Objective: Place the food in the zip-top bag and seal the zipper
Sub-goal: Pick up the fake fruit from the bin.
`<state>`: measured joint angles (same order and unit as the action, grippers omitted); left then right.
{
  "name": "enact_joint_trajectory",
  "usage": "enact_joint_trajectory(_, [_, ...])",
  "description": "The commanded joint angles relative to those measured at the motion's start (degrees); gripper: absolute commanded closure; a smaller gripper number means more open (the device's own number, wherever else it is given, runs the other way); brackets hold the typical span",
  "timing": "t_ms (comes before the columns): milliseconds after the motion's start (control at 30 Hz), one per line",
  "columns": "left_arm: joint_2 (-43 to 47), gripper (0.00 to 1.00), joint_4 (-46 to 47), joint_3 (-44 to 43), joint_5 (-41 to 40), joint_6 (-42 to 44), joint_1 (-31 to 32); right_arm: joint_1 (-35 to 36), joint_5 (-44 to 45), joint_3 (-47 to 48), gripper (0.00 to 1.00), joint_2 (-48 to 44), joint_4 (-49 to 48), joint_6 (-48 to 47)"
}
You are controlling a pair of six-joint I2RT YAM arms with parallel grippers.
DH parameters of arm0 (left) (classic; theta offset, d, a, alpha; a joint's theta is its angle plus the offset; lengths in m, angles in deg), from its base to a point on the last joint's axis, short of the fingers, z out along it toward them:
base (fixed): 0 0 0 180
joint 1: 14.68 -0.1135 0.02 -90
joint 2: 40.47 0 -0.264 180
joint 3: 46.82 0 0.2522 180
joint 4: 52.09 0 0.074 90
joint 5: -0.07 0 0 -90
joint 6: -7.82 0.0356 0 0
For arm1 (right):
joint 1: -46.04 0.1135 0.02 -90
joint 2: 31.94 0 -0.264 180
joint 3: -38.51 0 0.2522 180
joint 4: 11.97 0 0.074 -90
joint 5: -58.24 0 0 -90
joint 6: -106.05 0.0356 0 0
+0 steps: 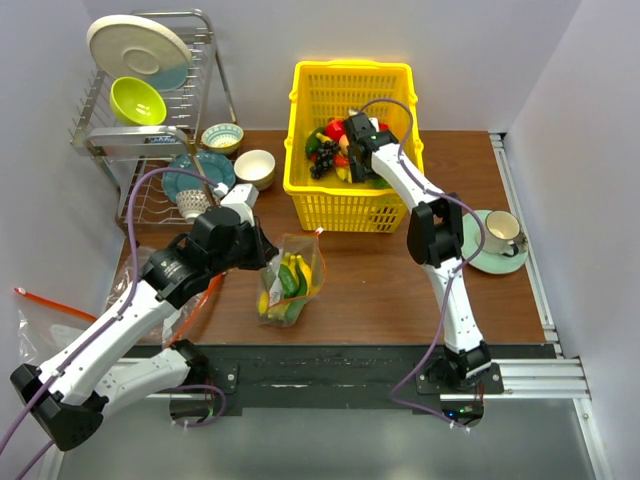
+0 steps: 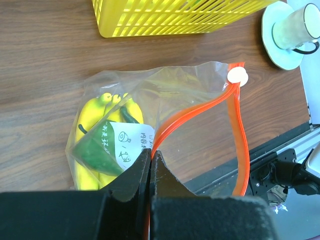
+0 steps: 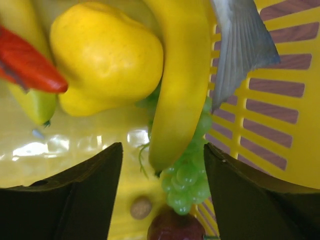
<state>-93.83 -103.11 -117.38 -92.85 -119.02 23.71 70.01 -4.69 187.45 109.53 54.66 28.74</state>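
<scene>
The banana has a dark-tipped end, and my right gripper will grip near it next, so the banana's length stays free to enter the zip-top bag's opening first.
The clear zip-top bag [image 1: 291,280] lies on the table in front of the yellow basket [image 1: 350,208]. It holds a yellow banana bunch [image 2: 93,116] and a green vegetable piece [image 2: 96,153]. Its orange-red zipper [image 2: 199,111] gapes open, with a white slider [image 2: 237,76] at the far end. My left gripper [image 2: 151,156] is shut on the zipper strip at the bag's near mouth edge; it also shows in the top view [image 1: 266,258]. My right gripper [image 3: 162,150] is open inside the basket, just above a banana [image 3: 181,85] and green grapes [image 3: 189,180]. A yellow pear-like fruit [image 3: 104,56] lies to the left.
The basket also holds a red pepper [image 3: 29,66], a grey fish tail [image 3: 240,45] and a dark red fruit [image 3: 175,229]. A dish rack [image 1: 150,95] and bowls [image 1: 254,167] stand at the back left. A cup on a saucer [image 1: 500,238] sits at the right. Another bag [image 1: 50,305] lies far left.
</scene>
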Motion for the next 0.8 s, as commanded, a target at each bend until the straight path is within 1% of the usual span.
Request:
enact_joint_trajectory(0, [-0.6, 1.0, 2.71, 0.02, 0.46, 1.07, 0.28, -1.03, 2.72, 3.43, 0.39, 0.56, -3.11, -0.21])
enact_joint_trajectory(33, [-0.69, 1.0, 2.8, 0.1, 0.54, 1.07, 0.19, -0.94, 2.99, 3.34, 0.51, 0.39, -3.38, -0.21])
enact_joint_trajectory(100, [-0.95, 1.0, 2.89, -0.07, 0.72, 1.07, 0.19, -0.94, 2.81, 2.38, 0.64, -0.58, -4.17, -0.21])
enact_joint_trajectory(133, [-0.87, 1.0, 2.89, -0.16, 0.81, 0.98, 0.28, -1.03, 2.81, 2.03, 0.74, -2.32, -4.52, -0.21])
enact_joint_trajectory(200, [-1.04, 1.0, 2.8, -0.25, 0.9, 0.98, 0.19, -0.94, 2.29, 0.18, 0.81, -4.52, -5.4, -0.29])
enact_joint_trajectory(233, [-0.95, 1.0, 2.8, -0.25, 0.98, 0.89, 0.19, -0.85, 2.11, -0.95, 0.86, -7.06, -5.57, -0.12])
enact_joint_trajectory(433, [-0.43, 1.0, 2.36, -0.25, 0.99, 0.8, 0.19, 0.46, -0.96, -5.35, 0.94, -16.65, -5.05, -0.82])
enact_joint_trajectory(600, [0.54, 1.0, 2.01, -0.25, 0.54, 0.8, 0.28, 3.63, -3.68, -10.8, 0.95, -26.58, -2.94, -1.26])
enact_joint_trajectory(667, [0.89, 1.0, 2.1, -0.25, 0.37, 0.72, 0.19, 5.38, -3.95, -14.93, 0.95, -29.57, -2.85, -1.35])
enact_joint_trajectory(700, [0.98, 1.0, 2.01, -0.25, 0.46, 0.63, 0.19, 5.82, -4.04, -16.33, 0.95, -32.54, -2.94, -1.35])
enact_joint_trajectory(767, [1.24, 1.0, 2.1, -0.33, 0.46, 0.37, 0.28, 6.62, -5.79, -19.94, 0.95, -35.37, -2.77, -1.35])
